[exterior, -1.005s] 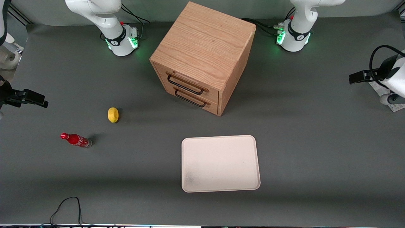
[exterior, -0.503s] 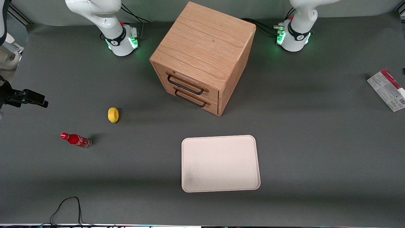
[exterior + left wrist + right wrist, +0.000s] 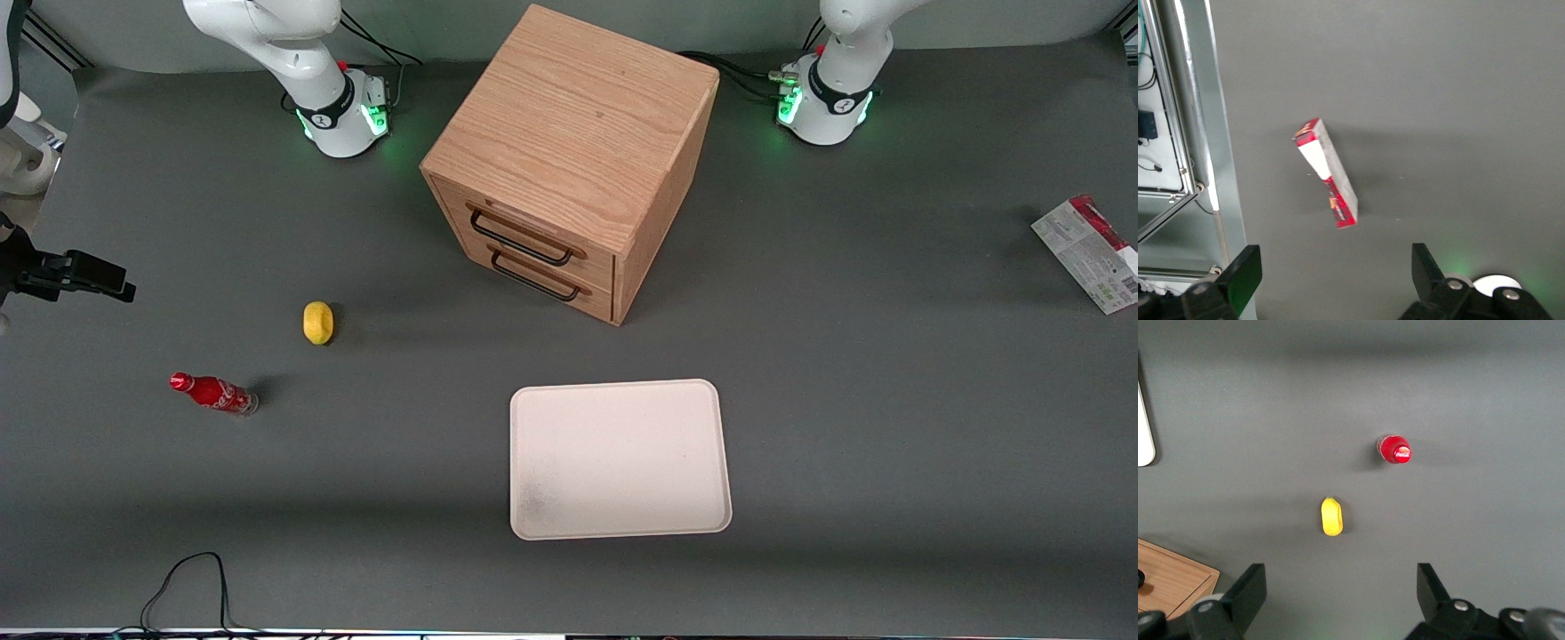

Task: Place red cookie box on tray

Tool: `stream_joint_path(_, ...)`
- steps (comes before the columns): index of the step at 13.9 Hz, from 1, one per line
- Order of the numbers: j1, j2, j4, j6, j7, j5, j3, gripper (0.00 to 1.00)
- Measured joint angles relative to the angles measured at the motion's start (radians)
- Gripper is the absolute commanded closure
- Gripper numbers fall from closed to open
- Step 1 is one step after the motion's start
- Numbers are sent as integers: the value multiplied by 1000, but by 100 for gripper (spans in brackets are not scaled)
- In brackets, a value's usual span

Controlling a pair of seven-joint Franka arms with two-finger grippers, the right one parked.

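My left gripper should next grab the red cookie box across its narrow red-and-white side (image 3: 1101,223) to put the box on the cream-white tray (image 3: 620,459).
The red cookie box (image 3: 1086,253) lies on the grey table at the working arm's end, close to the table's edge, pale printed face up. In the left wrist view the box (image 3: 1327,172) shows its red narrow side and grey face. My left gripper (image 3: 1336,280) is open and empty, well above the table, with the box ahead of its fingertips (image 3: 1245,270). The gripper is out of the front view. The cream-white tray (image 3: 620,459) lies empty, nearer to the front camera than the cabinet.
A wooden drawer cabinet (image 3: 569,169) with two closed drawers stands mid-table. A yellow lemon (image 3: 318,322) and a small red cola bottle (image 3: 213,393) lie toward the parked arm's end. A metal frame rail (image 3: 1198,133) runs along the table edge beside the box.
One second ago the left arm's wrist covered the box in the front view. It has since moved out of that view, and the box now shows uncovered, one corner cut off by the picture's edge.
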Motion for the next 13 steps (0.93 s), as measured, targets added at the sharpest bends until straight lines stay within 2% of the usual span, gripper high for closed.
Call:
stream_joint_path(4,56,77,9,24,-1,-1,-1,0)
stream_joint_path(6,93,95,-12,63,-15,-28,-1,0)
stream_joint_path(13,175,109,-258,323,-92,-90,-2,0)
